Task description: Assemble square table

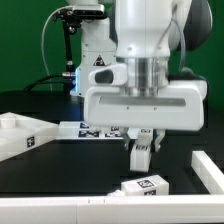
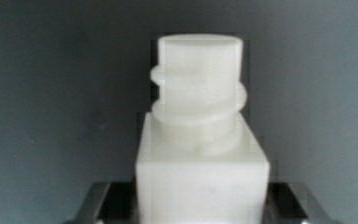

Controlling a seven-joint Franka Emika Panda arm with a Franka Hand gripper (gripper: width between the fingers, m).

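It's too early for my gripper to let go of the white leg, since the lower end of the white leg hangs above the black table surface. I should lower the leg about 3 cm first, then let go.
My gripper point(image 1: 142, 142) hangs over the black table in the exterior view and is shut on a white table leg point(image 1: 141, 155), held above the surface. In the wrist view that leg point(image 2: 202, 150) fills the middle: a blocky body with a threaded round peg pointing away, and dark fingers point(image 2: 108, 200) press on both its sides. A second leg point(image 1: 141, 186) with a black-and-white tag lies on the table just below the gripper. The square tabletop slab point(image 1: 18, 135) lies at the exterior view's left, partly cut off.
The marker board point(image 1: 92, 128) lies flat behind the gripper. A white bar point(image 1: 60, 210) runs along the near edge and another white piece point(image 1: 208, 168) is at the exterior view's right. The robot base and a black stand are at the back.
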